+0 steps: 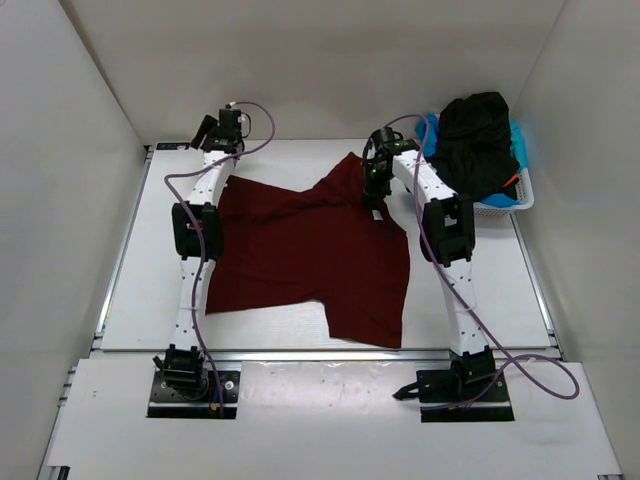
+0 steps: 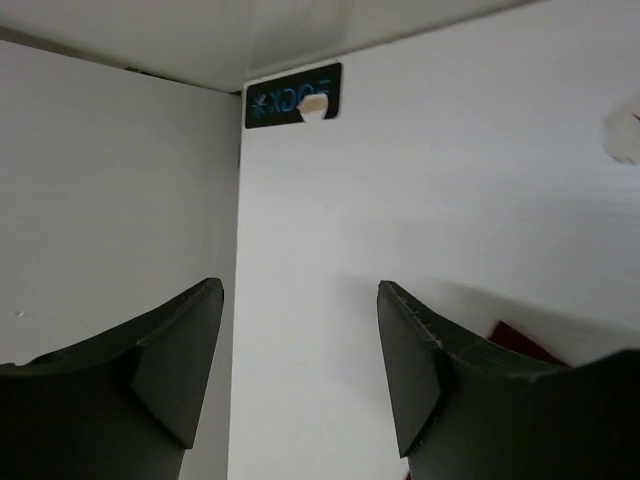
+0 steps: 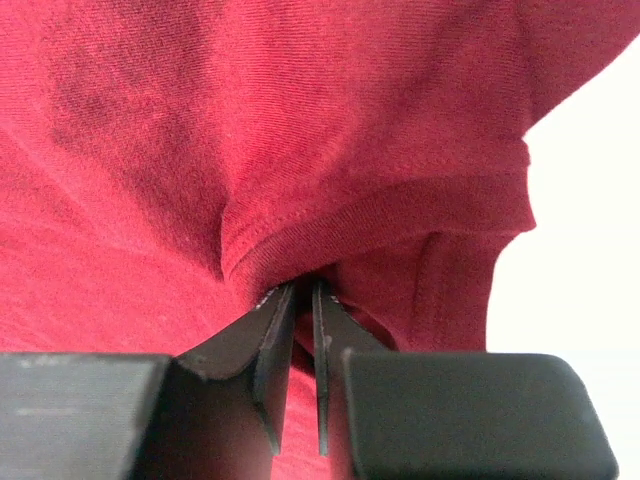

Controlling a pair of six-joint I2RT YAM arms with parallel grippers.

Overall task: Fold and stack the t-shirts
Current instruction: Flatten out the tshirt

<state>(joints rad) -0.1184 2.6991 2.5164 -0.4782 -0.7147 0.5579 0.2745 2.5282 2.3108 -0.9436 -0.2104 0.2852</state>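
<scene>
My left gripper should next grab the dark red t-shirt's hem corner (image 1: 235, 183) (image 2: 516, 340) opposite the neck end at my right gripper, so that the t-shirt gets spread flat for folding.
A dark red t-shirt (image 1: 300, 260) lies spread and crumpled across the middle of the table. My right gripper (image 1: 377, 195) is at its far right edge. In the right wrist view the gripper (image 3: 303, 290) is shut on a bunched edge at the neck end of the dark red t-shirt (image 3: 300, 120), with only a thin slit between the jaws. My left gripper (image 1: 222, 128) hangs over the far left corner, beyond the shirt. In the left wrist view it (image 2: 300, 300) stands open over bare white table, and a corner of the red cloth (image 2: 520, 340) shows behind one finger.
A white lattice basket (image 1: 505, 205) stands at the back right, heaped with a black t-shirt (image 1: 478, 140) over light blue cloth (image 1: 520, 145) and a bit of orange (image 1: 512, 180). White walls close in the table on three sides. A black label (image 2: 295, 97) marks the far left corner.
</scene>
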